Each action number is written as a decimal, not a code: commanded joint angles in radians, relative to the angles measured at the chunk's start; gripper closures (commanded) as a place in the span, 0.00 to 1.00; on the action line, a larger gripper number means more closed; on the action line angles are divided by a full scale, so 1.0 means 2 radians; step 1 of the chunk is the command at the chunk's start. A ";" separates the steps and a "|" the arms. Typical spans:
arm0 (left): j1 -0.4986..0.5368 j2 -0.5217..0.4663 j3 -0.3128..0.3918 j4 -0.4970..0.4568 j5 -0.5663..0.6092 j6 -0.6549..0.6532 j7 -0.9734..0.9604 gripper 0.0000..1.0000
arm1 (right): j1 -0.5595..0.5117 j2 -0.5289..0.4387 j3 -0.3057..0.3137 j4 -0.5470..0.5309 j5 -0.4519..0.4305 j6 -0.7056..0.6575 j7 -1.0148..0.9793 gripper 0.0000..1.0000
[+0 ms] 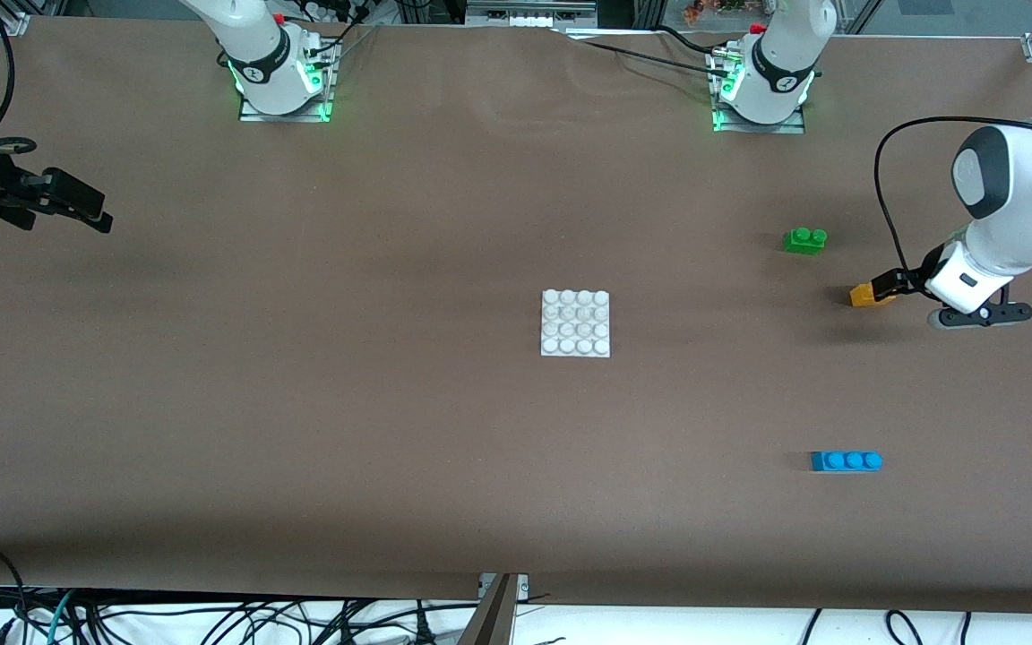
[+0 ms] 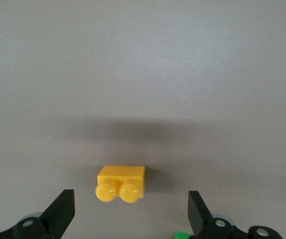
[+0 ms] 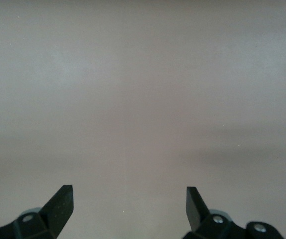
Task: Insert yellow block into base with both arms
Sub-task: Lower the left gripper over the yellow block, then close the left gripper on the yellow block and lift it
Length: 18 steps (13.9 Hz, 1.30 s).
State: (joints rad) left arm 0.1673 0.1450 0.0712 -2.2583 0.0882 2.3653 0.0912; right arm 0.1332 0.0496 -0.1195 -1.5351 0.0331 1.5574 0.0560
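Observation:
My left gripper grabs the yellow block [image 1: 865, 295] next by its sides on either side of the studs, to insert it into the white base.
The yellow block [image 1: 865, 295] lies on the brown table toward the left arm's end, with its studs facing up. My left gripper [image 1: 890, 286] is low over the table right beside it. In the left wrist view the yellow block [image 2: 121, 183] lies just ahead of the open left gripper [image 2: 131, 205], centred between the two fingers and touched by neither. The white base [image 1: 576, 323] sits flat at the middle of the table. My right gripper [image 1: 77, 207] waits at the right arm's end of the table. In its wrist view the right gripper [image 3: 128, 192] is open over bare table.
A green brick [image 1: 804, 240] lies farther from the front camera than the yellow block, and its corner shows in the left wrist view [image 2: 184, 235]. A blue three-stud brick [image 1: 846, 460] lies nearer to the front camera. Cables hang along the table's front edge.

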 commanded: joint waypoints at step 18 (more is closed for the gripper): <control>0.044 0.069 -0.004 -0.064 0.020 0.146 0.027 0.00 | 0.005 -0.005 0.007 -0.007 -0.027 -0.006 -0.060 0.00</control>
State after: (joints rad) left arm 0.2464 0.2870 0.0716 -2.3773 0.1211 2.6436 0.1554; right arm 0.1384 0.0543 -0.1084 -1.5497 -0.0027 1.5446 -0.0480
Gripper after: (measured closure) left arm 0.000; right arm 0.000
